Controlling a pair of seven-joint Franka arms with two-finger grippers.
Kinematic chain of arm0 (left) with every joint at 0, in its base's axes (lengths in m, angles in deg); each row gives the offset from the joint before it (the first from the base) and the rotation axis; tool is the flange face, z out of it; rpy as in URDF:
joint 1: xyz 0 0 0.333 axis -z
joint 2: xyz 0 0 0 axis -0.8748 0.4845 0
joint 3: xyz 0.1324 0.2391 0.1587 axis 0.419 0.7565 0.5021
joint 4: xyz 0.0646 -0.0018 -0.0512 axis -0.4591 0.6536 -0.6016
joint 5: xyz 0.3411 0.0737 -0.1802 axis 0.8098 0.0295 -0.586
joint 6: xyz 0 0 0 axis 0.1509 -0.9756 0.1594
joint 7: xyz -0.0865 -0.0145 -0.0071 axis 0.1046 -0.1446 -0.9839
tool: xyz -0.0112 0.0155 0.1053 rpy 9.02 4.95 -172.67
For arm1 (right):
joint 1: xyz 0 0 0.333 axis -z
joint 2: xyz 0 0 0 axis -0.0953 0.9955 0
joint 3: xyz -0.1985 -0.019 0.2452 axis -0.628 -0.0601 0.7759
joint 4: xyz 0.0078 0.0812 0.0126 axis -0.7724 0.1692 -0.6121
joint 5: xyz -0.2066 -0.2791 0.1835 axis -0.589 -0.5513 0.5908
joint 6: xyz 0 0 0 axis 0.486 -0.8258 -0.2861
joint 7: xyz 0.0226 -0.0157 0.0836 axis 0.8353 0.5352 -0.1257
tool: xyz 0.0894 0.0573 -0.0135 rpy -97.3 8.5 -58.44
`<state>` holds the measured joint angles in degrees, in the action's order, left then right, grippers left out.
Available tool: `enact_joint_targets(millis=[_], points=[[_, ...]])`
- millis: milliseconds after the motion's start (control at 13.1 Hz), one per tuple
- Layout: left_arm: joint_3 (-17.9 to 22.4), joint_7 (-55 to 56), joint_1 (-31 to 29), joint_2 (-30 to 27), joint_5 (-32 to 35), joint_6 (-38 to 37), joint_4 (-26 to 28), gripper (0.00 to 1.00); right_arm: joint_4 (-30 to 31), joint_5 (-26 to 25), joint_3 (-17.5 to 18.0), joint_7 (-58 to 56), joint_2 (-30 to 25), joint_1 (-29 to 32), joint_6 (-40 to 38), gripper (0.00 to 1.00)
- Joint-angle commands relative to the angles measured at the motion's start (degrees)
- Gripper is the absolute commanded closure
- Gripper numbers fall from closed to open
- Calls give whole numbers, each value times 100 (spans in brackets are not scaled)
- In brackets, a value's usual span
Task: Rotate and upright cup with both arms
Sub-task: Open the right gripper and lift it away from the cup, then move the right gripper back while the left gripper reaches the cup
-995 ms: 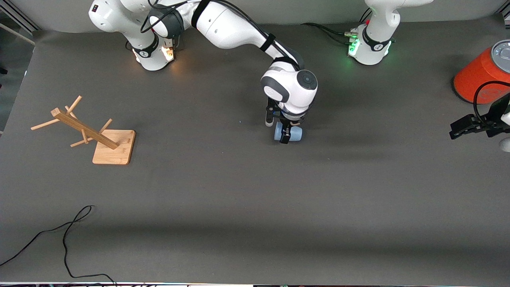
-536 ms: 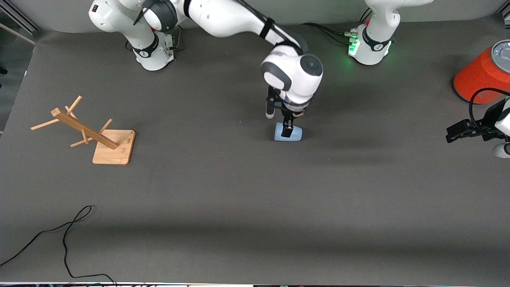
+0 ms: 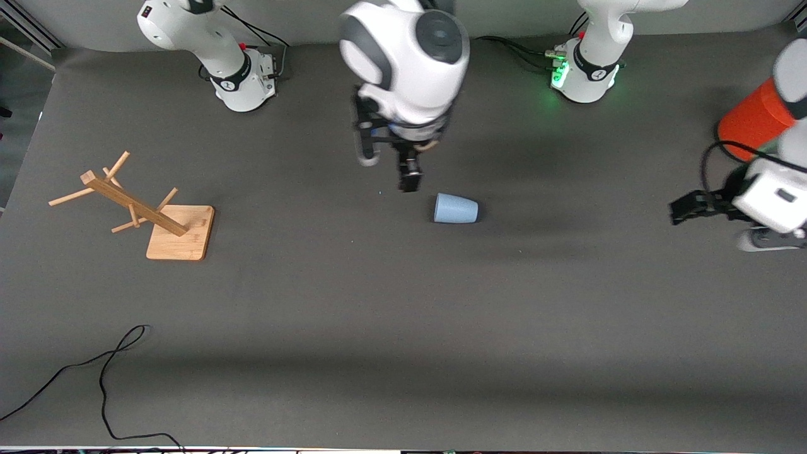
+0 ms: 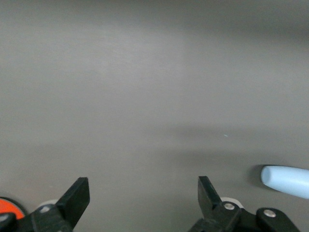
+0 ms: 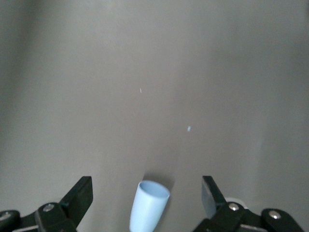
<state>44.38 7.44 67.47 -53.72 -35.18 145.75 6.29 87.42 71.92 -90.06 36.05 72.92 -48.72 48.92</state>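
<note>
I should grab the pale-blue cup [image 3: 455, 209] by its rim [image 3: 438, 208] with my left gripper next, to help rotate the cup and stand it upright.
The pale-blue cup [image 3: 455, 209] lies on its side on the grey table, mid-table. My right gripper [image 3: 388, 166] is open and empty, raised in the air over the table beside the cup, toward the right arm's end. In the right wrist view the cup [image 5: 148, 209] shows below, between the open fingers [image 5: 84, 192] without touching them. My left gripper [image 3: 686, 208] is open and empty, high over the table at the left arm's end, well apart from the cup. The left wrist view shows the cup's end [image 4: 286, 181] at the frame's edge.
A large orange can [image 3: 753, 126] with a grey lid stands at the left arm's end, partly hidden by the left arm. A wooden peg rack [image 3: 148, 211] on a square base stands at the right arm's end. A black cable [image 3: 107, 372] lies near the front edge.
My right gripper has come off the cup and risen, shifting toward the right arm's base. The cup stays on its side. My left gripper has moved a little toward the cup.
</note>
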Motion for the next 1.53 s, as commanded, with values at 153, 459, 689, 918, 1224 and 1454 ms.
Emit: enact_joint_targets(millis=[153, 459, 689, 918, 1224, 1454], points=[[-38, 185, 487, 159, 253, -295, -260, 0, 1533, 66, -288, -3219, -1638, 1040, -131, 0], [-143, 578, 1321, 580, 429, -795, -489, 0, 1745, 92, -1684, -6129, -1886, 1068, -157, 0], [-152, 2281, 2401, 1325, 930, -988, -960, 0, 1815, 110, -2144, -7564, -1982, 1373, -61, 0], [-126, 3030, 3631, 3019, 1227, -1735, -2618, 0, 2682, 57, -1278, -8567, -2622, 2646, 701, 0], [-144, 3270, 4460, 4148, 1818, -1159, -3002, 0, 3380, 39, 259, -9727, -3116, 4473, 1214, 0], [-126, 3235, 4690, 4632, 2204, -947, -2959, 1, 3380, -48, 1124, -10562, -3126, 5426, 1371, 0]])
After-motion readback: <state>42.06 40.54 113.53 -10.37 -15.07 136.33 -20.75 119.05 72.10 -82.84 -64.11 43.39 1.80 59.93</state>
